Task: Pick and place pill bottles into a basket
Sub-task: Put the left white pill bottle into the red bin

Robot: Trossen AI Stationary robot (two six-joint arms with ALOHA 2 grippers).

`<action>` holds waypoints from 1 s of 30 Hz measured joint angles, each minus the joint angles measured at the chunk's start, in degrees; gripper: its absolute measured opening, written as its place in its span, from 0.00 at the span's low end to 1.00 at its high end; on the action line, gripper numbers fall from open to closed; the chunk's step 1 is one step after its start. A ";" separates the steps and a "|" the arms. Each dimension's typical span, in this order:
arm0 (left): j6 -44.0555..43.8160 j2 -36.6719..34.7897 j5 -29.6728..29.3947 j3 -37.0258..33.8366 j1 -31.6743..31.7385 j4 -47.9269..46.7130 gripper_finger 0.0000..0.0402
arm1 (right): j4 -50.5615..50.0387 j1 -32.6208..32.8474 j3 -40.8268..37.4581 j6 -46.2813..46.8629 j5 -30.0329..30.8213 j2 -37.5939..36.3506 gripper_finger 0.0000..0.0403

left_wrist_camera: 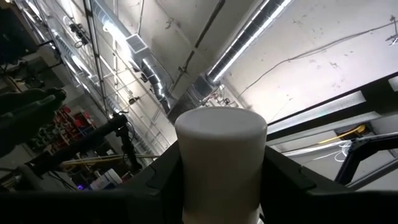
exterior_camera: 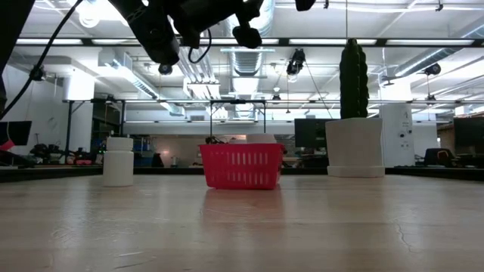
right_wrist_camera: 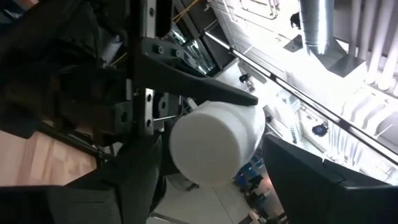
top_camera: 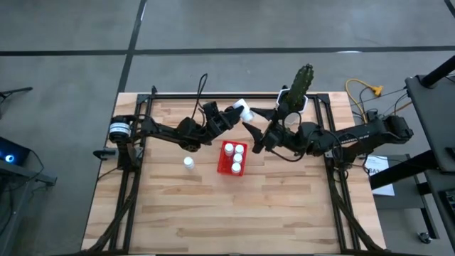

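Observation:
I will next use my right gripper to grab the bottle's cap [top_camera: 247,114], so that I can put the bottle into the red basket [top_camera: 232,158].
My left gripper [top_camera: 238,112] is shut on a small white pill bottle [top_camera: 244,110], held up in the air past the far end of the red basket [top_camera: 232,158]. My right gripper [right_wrist_camera: 208,149] is open; its fingers stand on either side of the same bottle [right_wrist_camera: 214,143], reaching in from the right. The basket rests on the table with four bottles in it. Another bottle [top_camera: 188,163] stands upright on the table left of the basket. My left gripper pinches the bottle by its round side wall [left_wrist_camera: 186,180] between its two fingers. One flat end of the bottle [left_wrist_camera: 221,127] sticks out past the fingertips. The fingers slant upward from the table's left. The bottle is lifted clear of the table.
A white pot [top_camera: 295,107] with a tall green cactus [top_camera: 301,82] stands at the table's far edge, just behind my right arm. The near half of the wooden table [top_camera: 234,213] is bare. Dark frame rails [top_camera: 131,192] run along both sides.

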 joint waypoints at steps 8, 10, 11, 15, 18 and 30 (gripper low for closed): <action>0.36 -0.06 0.13 0.04 0.00 -0.02 0.35 | 0.01 -0.20 0.24 0.06 -0.02 0.07 0.63; 1.22 -0.06 0.13 0.04 -0.02 -0.04 0.35 | 0.00 -0.20 0.24 0.18 -0.02 0.07 0.61; 1.27 -0.07 0.14 0.04 -0.02 -0.10 0.35 | 0.04 -0.20 0.24 0.12 -0.02 0.09 0.60; 1.27 -0.16 0.14 0.11 -0.02 -0.92 0.35 | 0.11 -0.22 0.53 -0.17 -0.05 0.11 0.56; 1.29 -0.22 0.15 0.17 -0.02 -0.98 0.35 | 0.10 -0.22 0.70 -0.69 -0.53 0.11 0.55; 1.31 -0.24 1.06 0.09 -0.07 -1.42 0.35 | 0.25 -0.60 0.70 -1.98 -2.08 0.11 0.58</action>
